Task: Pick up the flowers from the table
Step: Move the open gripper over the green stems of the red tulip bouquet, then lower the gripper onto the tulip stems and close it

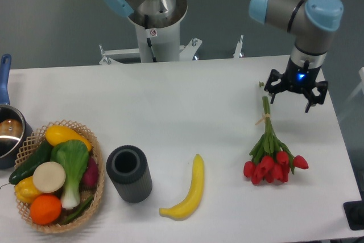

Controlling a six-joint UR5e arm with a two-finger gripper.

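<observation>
Next, my gripper grabs the green stems of the flowers, to lift the flowers off the table while their red heads stay free.
The flowers lie on the white table at the right: red tulip heads toward the front, green stems running back, tied with a tan band. My gripper hangs at the right rear, just right of the far stem ends. Its black fingers are spread apart and hold nothing. It looks to be above the table; I cannot tell whether it touches the stems.
A yellow banana lies at front centre. A dark grey cylindrical cup stands left of it. A wicker basket of toy vegetables sits front left, a pot with a blue handle at the left edge. The arm's base stands at the back.
</observation>
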